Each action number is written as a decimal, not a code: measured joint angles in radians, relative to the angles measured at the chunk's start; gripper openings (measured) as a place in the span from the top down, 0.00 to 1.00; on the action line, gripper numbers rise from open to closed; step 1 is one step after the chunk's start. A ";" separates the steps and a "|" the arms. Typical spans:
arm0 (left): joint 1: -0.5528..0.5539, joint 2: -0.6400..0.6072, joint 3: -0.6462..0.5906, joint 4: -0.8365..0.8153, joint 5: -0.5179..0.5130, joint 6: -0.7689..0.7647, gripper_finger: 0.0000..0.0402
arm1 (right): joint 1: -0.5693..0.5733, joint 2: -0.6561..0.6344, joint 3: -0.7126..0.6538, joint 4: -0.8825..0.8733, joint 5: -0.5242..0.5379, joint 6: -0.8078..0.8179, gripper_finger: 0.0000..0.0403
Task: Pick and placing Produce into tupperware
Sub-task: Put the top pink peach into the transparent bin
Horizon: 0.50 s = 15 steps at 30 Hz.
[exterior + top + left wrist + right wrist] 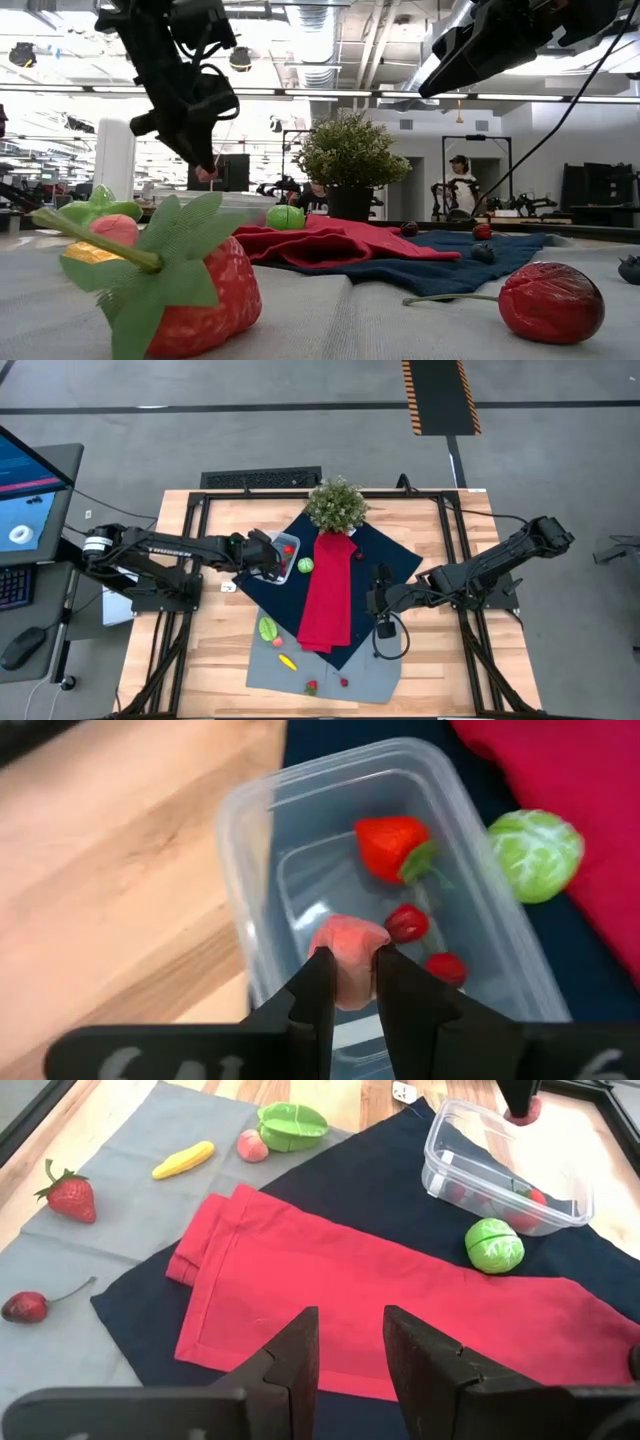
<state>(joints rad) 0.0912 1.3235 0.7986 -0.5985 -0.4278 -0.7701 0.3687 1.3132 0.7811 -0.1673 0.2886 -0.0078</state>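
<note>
My left gripper is ready to release the pink piece (350,960) and needs to let it go. The pink piece is inside the tupperware's rim and would lie in the clear tupperware (250,870) if I opened now.
The clear tupperware (250,870) stands on the navy cloth; a strawberry (390,845) and two red berries (407,923) lie in it. My left gripper (347,970) hangs over it, shut on a pink piece (347,945), which also shows in the right wrist view (527,1112). A green round piece (494,1245) lies on the navy cloth next to the tupperware (505,1175). On the grey mat lie a green leafy piece (292,1125), another pink piece (252,1146), a yellow piece (183,1160), a strawberry (70,1195) and a cherry (25,1307). My right gripper (375,600) is open above the cloths, right of the red one. My left gripper pinches the pink piece (345,935) between its two fingers, which come from above and point down. The piece is lifted clear, over the tupperware's inside near one end. Its lower part sticks out below the fingertips (318,982).
A bushy potted plant (336,503) stands at the far end of the red cloth (328,590). The navy cloth (400,565) and the grey mat (360,678) cover the table's middle. Bare wood (225,650) lies on either side; a black frame (190,540) borders the table.
</note>
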 joint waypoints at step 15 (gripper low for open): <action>0.015 0.000 0.000 0.032 0.004 -0.027 0.84 | 0.000 0.000 0.000 0.000 0.000 0.000 0.66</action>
<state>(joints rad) 0.1066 1.3235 0.7986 -0.5661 -0.4242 -0.7966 0.3687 1.3132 0.7811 -0.1673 0.2886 -0.0078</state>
